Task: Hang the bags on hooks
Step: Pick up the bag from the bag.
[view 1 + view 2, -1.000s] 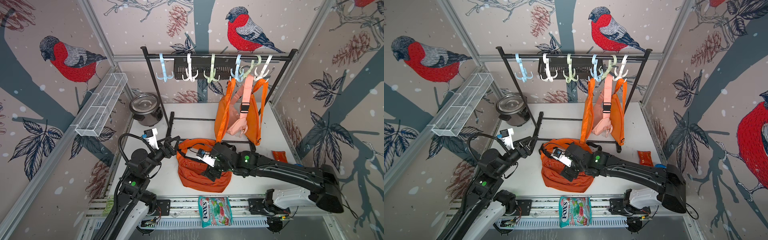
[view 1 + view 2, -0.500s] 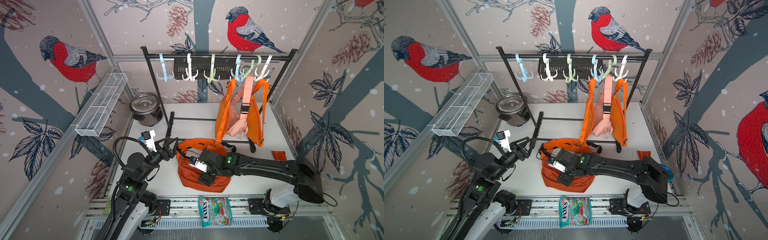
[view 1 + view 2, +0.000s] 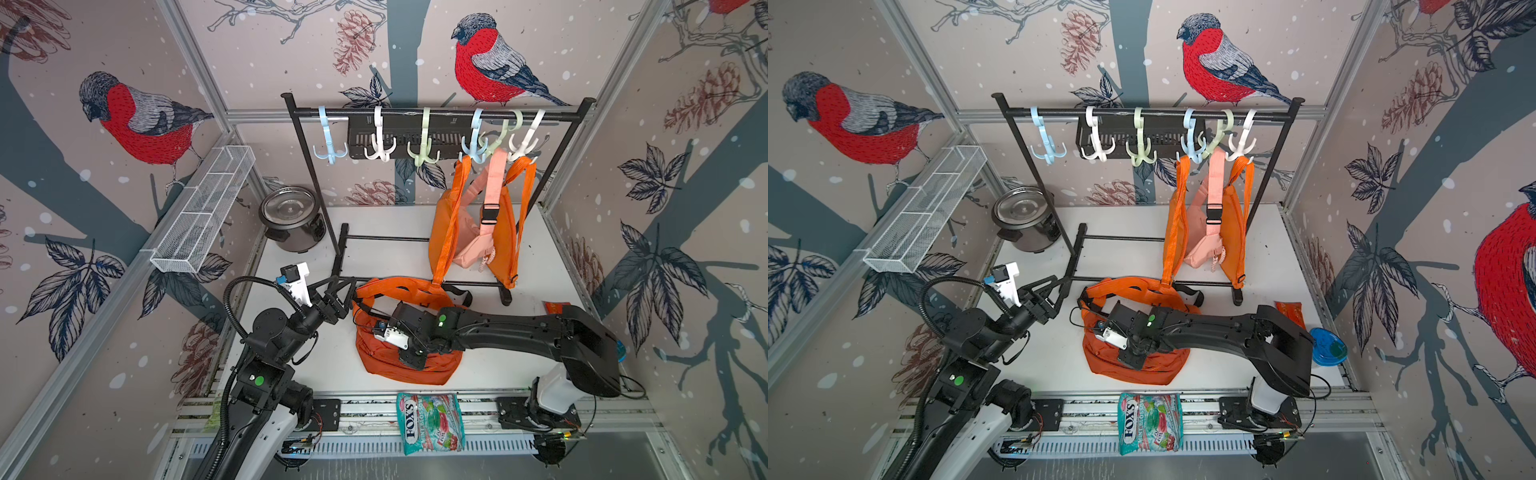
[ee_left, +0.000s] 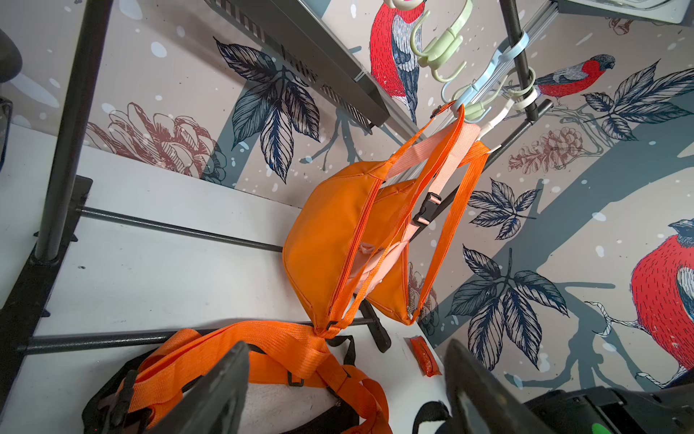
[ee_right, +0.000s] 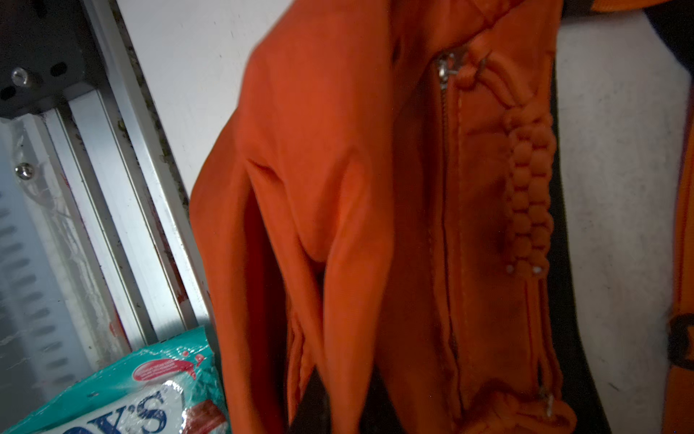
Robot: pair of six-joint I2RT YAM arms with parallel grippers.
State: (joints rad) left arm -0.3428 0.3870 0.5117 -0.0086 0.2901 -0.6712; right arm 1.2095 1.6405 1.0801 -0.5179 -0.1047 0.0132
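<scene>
The bag's strap should stay free for my right gripper to hang on a hook, so my left gripper should grab the bag by its fabric body next.
An orange bag (image 3: 432,368) (image 3: 1163,368) lies crumpled on the white table near the front, its strap (image 3: 399,291) (image 4: 270,338) looped toward the rack. My right gripper (image 3: 411,358) (image 3: 1133,358) presses down on the bag's body, shut on a fold of its orange fabric (image 5: 338,263) beside the zipper. The left gripper (image 3: 347,286) (image 3: 1061,286) (image 4: 345,349) hovers open just left of the strap, nothing between its fingers. On the rack's rail, a light blue hook (image 3: 329,143), a white hook (image 3: 379,143) and a green hook (image 3: 424,145) hang bare.
Two orange bags (image 3: 446,224) and a pink bag (image 3: 473,249) hang from the right-hand hooks. A pot (image 3: 293,218) stands back left, under a wire basket (image 3: 203,216) on the wall. A candy packet (image 3: 430,422) lies on the front rail and a small red packet (image 3: 555,307) at the right.
The right gripper came down onto the bag and shut on its fabric. The left gripper stayed open beside the strap.
</scene>
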